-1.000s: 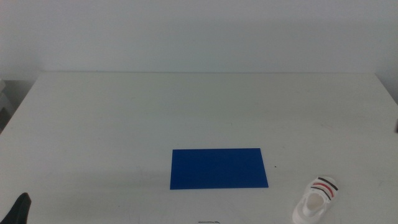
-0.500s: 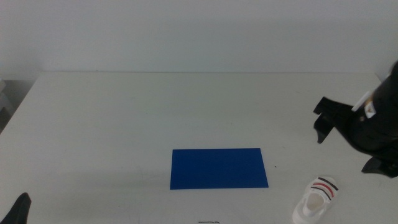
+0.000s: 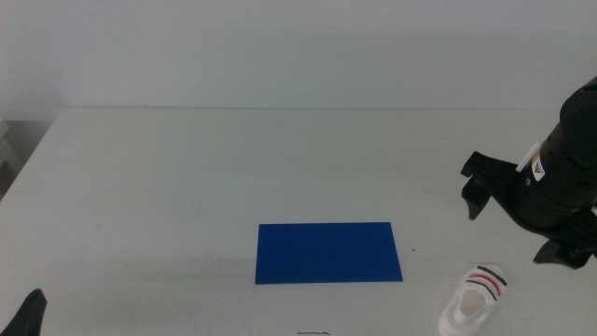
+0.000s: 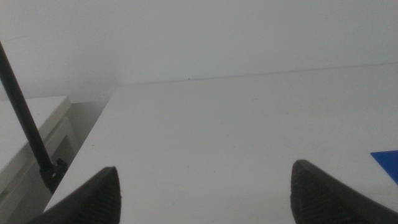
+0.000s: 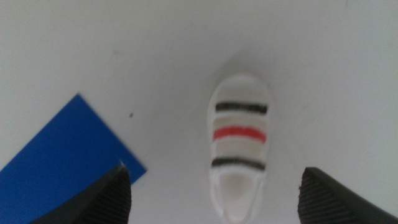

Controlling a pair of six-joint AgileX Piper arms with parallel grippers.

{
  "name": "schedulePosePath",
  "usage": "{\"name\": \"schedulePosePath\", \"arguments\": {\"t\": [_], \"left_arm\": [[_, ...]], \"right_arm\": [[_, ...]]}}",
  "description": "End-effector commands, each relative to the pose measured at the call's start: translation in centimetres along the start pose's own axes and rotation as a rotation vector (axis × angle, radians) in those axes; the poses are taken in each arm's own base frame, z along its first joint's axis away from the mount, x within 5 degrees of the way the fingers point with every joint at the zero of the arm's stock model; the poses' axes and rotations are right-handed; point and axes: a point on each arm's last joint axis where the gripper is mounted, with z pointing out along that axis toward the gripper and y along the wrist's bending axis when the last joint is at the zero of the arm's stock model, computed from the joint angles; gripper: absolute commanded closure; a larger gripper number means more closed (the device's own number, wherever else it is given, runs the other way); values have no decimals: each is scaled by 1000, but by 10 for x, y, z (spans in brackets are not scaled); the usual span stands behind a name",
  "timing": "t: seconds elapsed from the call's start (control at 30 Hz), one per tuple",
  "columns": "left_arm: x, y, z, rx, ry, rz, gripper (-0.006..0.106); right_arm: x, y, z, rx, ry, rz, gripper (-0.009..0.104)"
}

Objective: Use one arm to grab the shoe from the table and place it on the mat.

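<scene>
The shoe (image 3: 476, 299) is long from toe to heel. My right gripper should next grab it across its narrow middle, at the rear dark strap (image 3: 477, 286).
The white shoe (image 3: 476, 299) with two dark straps and one red strap lies on the white table (image 3: 233, 168) near its front right. It is to the right of the dark-blue mat (image 3: 328, 252) and apart from it. The black right arm reaches in from the right. Its right gripper (image 3: 515, 222) is open and hangs above the table just behind the shoe. In the right wrist view the shoe (image 5: 239, 143) lies between the open jaws of the right gripper (image 5: 214, 169), with a mat corner (image 5: 62, 155) beside it. The left gripper (image 3: 31, 315) waits, open and empty, at the front left.
The left wrist view shows the left gripper (image 4: 205, 180) over bare table, the table's left edge, a white cabinet (image 4: 31, 137) beyond it and a thin black rod (image 4: 25, 118). A sliver of the mat (image 4: 387, 163) shows there too.
The right arm has come into view from the right and moved a little left, over the table behind the shoe. The shoe, the mat and the left gripper have not moved.
</scene>
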Motion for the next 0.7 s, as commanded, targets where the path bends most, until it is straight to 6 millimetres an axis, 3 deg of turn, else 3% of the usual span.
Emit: {"name": "schedulePosePath", "arguments": {"t": [0.0,0.23,0.67], "left_arm": [[-10,0,-2,-1,-106,-23,7],[-10,0,-2,-1,-105,-23,7],[-10,0,-2,-1,-105,-23,7]], "right_arm": [[-2,4,-16,-76,3,34,3],[4,9,4,12,68,302,4],[6,18,44,136,63,248,4]]}}
